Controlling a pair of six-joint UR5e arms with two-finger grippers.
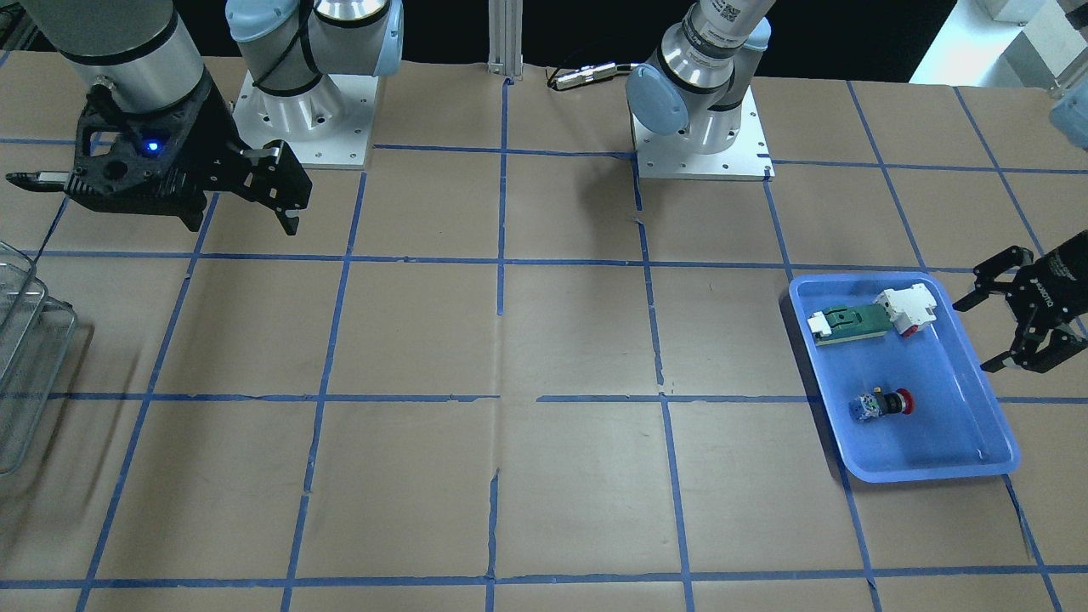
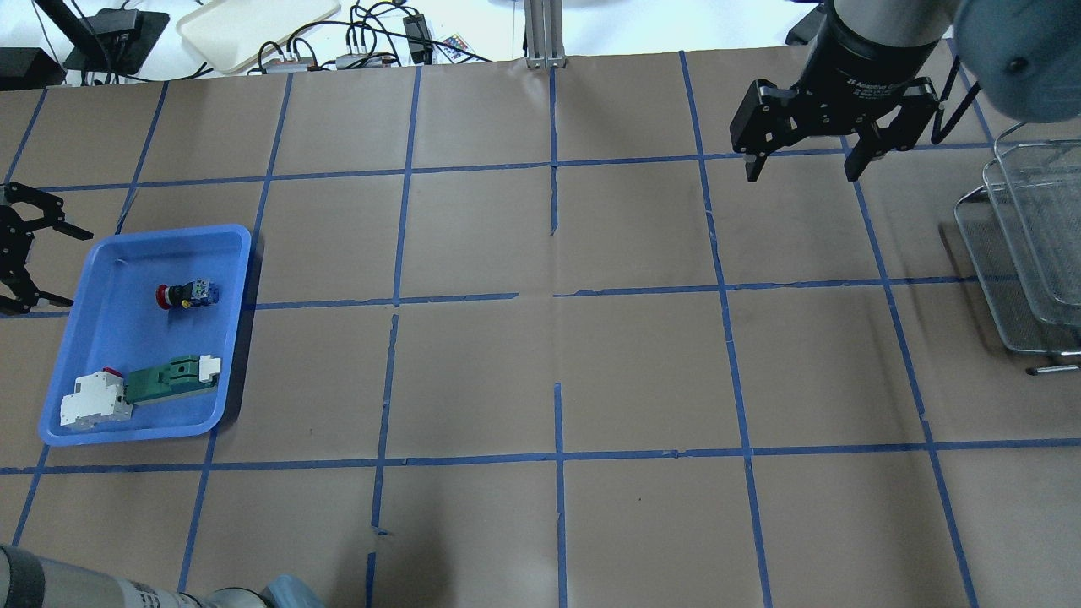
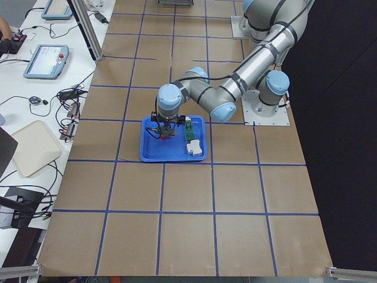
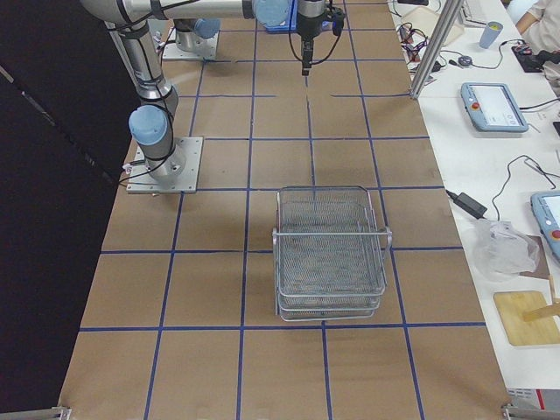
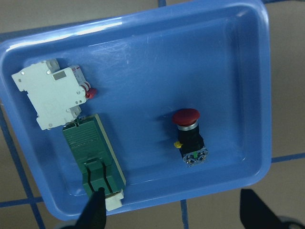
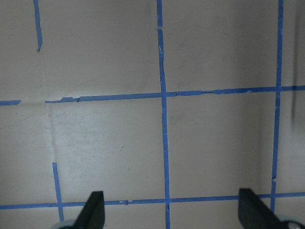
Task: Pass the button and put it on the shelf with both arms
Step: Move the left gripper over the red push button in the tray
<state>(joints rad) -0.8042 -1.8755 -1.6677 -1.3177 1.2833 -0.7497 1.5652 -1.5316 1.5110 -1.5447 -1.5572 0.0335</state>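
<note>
The left gripper grabs the button's red head next, to pass the button across for shelving.
The button (image 1: 884,405), with its red cap, black body and blue-white rear, lies on its side in the blue tray (image 1: 926,472). It also shows in the overhead view (image 2: 186,295) and the left wrist view (image 5: 188,136). My left gripper (image 1: 976,336) is open and empty, raised at the tray's outer side (image 2: 76,267), with the button between and ahead of its fingertips (image 5: 95,210). My right gripper (image 2: 801,176) is open and empty, high over bare table (image 6: 171,212). The wire-mesh shelf (image 2: 1030,245) stands at the table's left end.
The tray also holds a flat green-and-white part (image 5: 95,157) and a white block with a red bit (image 5: 47,98), near the robot's side of the button. The table between tray and shelf is brown paper with blue tape lines.
</note>
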